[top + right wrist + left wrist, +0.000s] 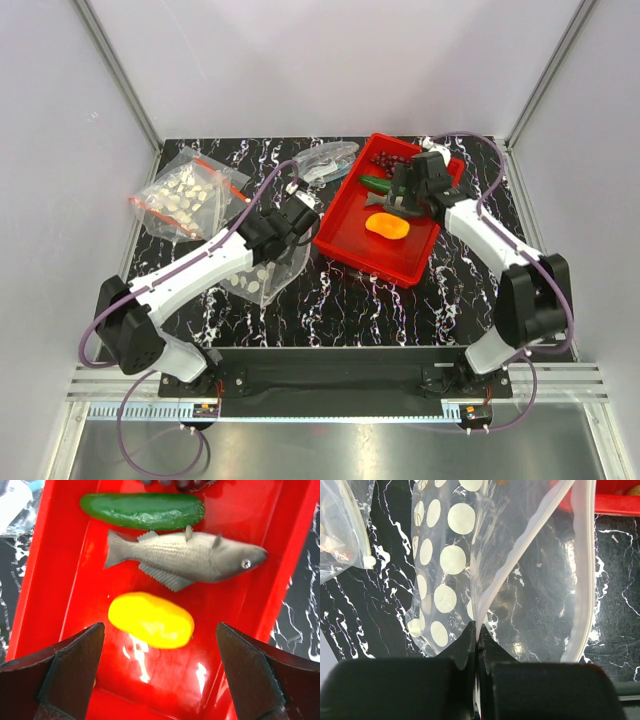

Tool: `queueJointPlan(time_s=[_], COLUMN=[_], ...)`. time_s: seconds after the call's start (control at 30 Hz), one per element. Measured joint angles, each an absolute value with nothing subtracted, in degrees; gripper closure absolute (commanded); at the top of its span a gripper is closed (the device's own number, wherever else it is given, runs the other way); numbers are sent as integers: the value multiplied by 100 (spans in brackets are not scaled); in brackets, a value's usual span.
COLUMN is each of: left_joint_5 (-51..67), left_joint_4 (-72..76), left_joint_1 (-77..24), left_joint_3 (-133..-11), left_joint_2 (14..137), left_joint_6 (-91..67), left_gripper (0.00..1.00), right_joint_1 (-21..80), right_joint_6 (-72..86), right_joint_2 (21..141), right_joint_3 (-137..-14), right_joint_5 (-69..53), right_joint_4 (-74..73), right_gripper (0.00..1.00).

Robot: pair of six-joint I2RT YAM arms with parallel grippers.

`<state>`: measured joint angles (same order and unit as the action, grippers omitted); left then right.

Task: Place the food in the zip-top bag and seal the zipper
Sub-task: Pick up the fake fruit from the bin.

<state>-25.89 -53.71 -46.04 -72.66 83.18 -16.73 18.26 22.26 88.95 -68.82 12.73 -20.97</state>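
Next, my right gripper grabs the orange-yellow fruit across its narrow sides near one rounded end [397, 229] [169, 628]. This leaves the fruit's other end free to enter the bag's opening.
My left gripper [296, 214] is shut on the mouth edge of the dotted zip-top bag [262, 277], which lies left of the red tray [345, 240]. In the left wrist view the jaws [477, 636] pinch one lip of the bag [451, 560]. The mouth gapes open, and its zipper strip [585, 570] looks pale there. My right gripper [408, 196] is open over the tray and hovers above the orange-yellow fruit [151, 620]. Its fingers [75, 665] stand on either side of the fruit without touching it. The grey fish [185, 557], green cucumber [142, 511] and grape bunch [180, 484] lie beyond.
Another clear bag [185, 195] with cream-white dots lies at the back left. Crumpled clear plastic [326, 160] lies behind the tray's left corner. White walls enclose the black marbled table [330, 300].
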Motion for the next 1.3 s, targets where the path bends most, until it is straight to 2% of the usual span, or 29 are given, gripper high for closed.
queueJointPlan(time_s=[0.37, 0.53, 0.8, 1.03, 1.3], left_joint_5=[-2615, -2617, -2620, -2620, -2620], left_joint_4=[-5299, -5295, -5295, -5288, -5284], left_joint_1=[-4600, -4600, -4578, -4571, -4563], left_joint_3=[-7157, -7157, -7157, -7157, -7140], left_joint_2=[8106, 8071, 8058, 7964, 7957], left_joint_6=[-1667, -1667, -1667, -1667, -1664], left_gripper=[100, 100, 100, 100, 100], right_joint_1=[1782, 1782, 1831, 1885, 1887], right_joint_6=[2078, 2167, 2263, 2003, 1732], right_joint_2=[10294, 10357, 9968, 9815, 10167], right_joint_3=[-7395, -7244, -6333, -6453, -7067], right_joint_5=[731, 69, -886, -886, -451], right_joint_4=[-2220, -2067, -1804, -1898, -2112], right_gripper=[0, 0, 0, 0, 0])
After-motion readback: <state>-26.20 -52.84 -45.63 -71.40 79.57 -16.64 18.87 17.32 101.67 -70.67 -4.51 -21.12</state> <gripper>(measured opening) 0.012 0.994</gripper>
